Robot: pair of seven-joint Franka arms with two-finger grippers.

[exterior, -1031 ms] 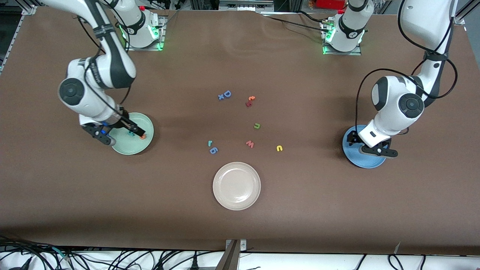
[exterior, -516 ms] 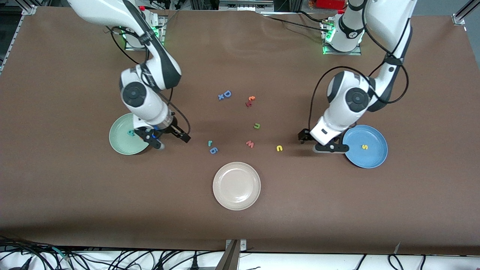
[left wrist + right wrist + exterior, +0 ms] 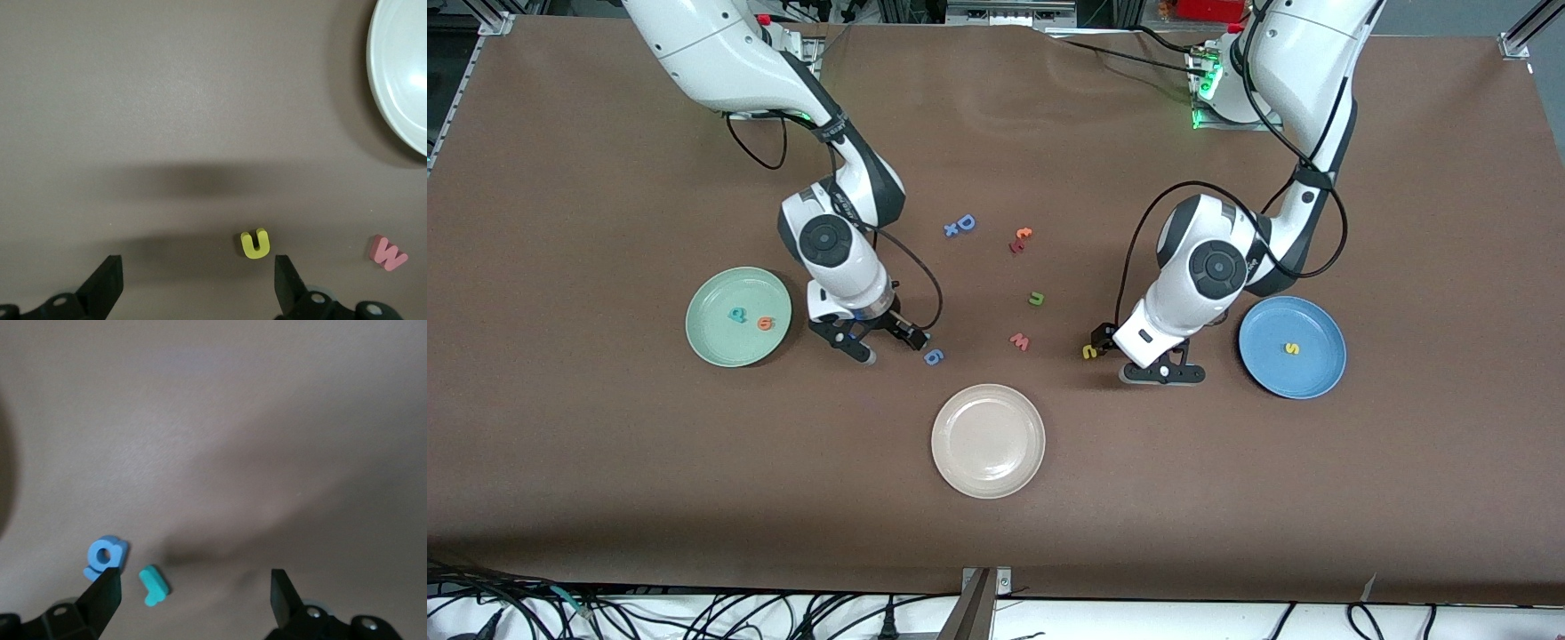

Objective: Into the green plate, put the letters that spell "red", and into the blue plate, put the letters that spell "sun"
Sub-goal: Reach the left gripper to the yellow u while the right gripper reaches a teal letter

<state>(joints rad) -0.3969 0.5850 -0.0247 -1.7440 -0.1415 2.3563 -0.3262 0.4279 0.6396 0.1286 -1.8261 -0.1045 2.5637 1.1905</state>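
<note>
The teal "r" should help spell "red" in the green plate (image 3: 710, 331), so next I should take hold of its straight stem with my right gripper.
The green plate (image 3: 710, 331) holds a teal "d" (image 3: 736, 313) and an orange "e" (image 3: 765, 324). The blue plate (image 3: 1316, 373) holds a yellow "s" (image 3: 1289, 348). My right gripper (image 3: 889, 342) (image 3: 192, 595) hangs open low over the table, and the teal "r" (image 3: 154, 585) lies between its fingers, close to one of them. My left gripper (image 3: 1134, 360) (image 3: 197, 287) is open too, with the yellow "u" (image 3: 255, 243) (image 3: 1089, 352) just inside one finger. A green "u" (image 3: 1036, 299) lies farther from the camera than the pink "w".
A blue "g" (image 3: 933, 356) (image 3: 105, 555) lies right beside the right gripper's finger. A pink "w" (image 3: 1020, 341) (image 3: 387, 252) sits between the two grippers. The beige plate (image 3: 988, 480) is nearest the camera. A blue "D" (image 3: 965, 222) and orange-red pieces (image 3: 1021, 238) lie mid-table.
Both arms have swung from their plates toward the middle of the table. The right gripper now straddles the teal "r" and the left the yellow "u".
</note>
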